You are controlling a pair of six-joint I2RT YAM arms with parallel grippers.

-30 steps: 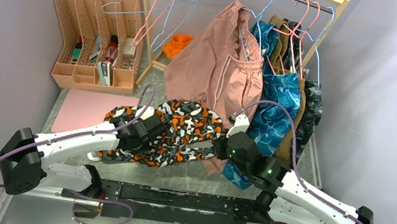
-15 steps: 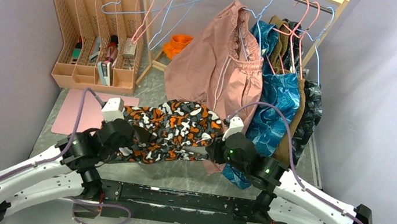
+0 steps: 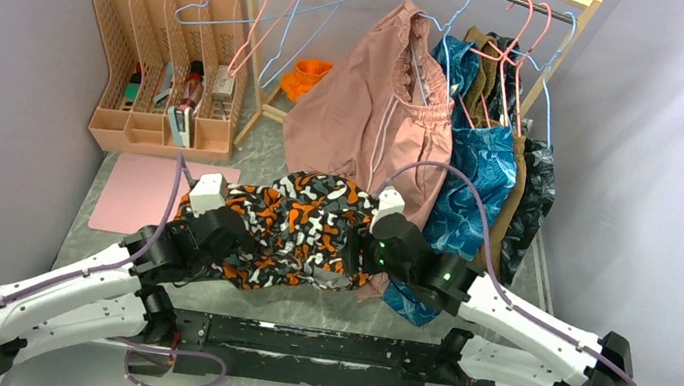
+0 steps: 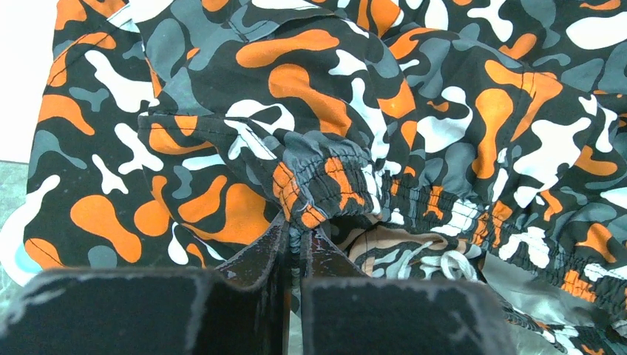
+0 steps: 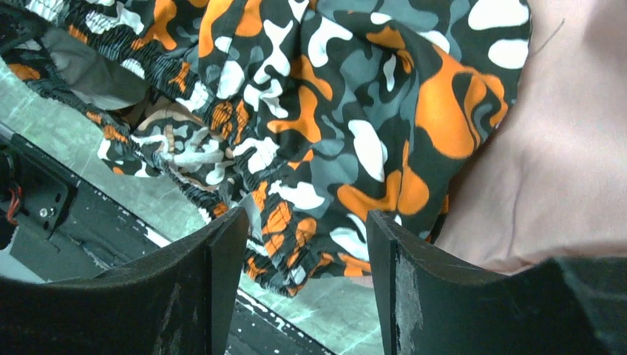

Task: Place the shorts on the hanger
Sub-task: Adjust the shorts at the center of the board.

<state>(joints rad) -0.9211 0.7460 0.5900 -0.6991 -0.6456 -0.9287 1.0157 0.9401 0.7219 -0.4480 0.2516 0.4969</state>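
The right gripper grips the waistband's loose end (image 3: 357, 279) next, opposite my left gripper, to help spread out the bunched shorts (image 3: 297, 232) on the table.
The shorts (image 3: 297, 232), in an orange, black, white and grey blotch print, lie bunched on the table between my two grippers. My left gripper (image 3: 219, 236) is shut on their elastic waistband; in the left wrist view the gathered band (image 4: 325, 177) is pinched between the closed fingertips (image 4: 299, 233). My right gripper (image 3: 360, 253) is open, and the shorts' edge (image 5: 296, 222) lies loose between its spread fingers (image 5: 225, 255). Light-blue hangers (image 3: 205, 0) hang empty among pink ones on the wooden stand at the back left; I cannot tell which is the task's hanger.
A plain pink garment (image 3: 370, 106) and a blue leaf-print one (image 3: 469, 191) hang from the rail right behind the shorts. A peach desk organiser (image 3: 165, 57) and a pink mat (image 3: 141, 190) sit at the left. A black base rail (image 3: 297, 343) runs along the near edge.
My left gripper closed on the waistband and its arm swung round to the near left. My right gripper let go of the shorts, opened and shifted slightly left.
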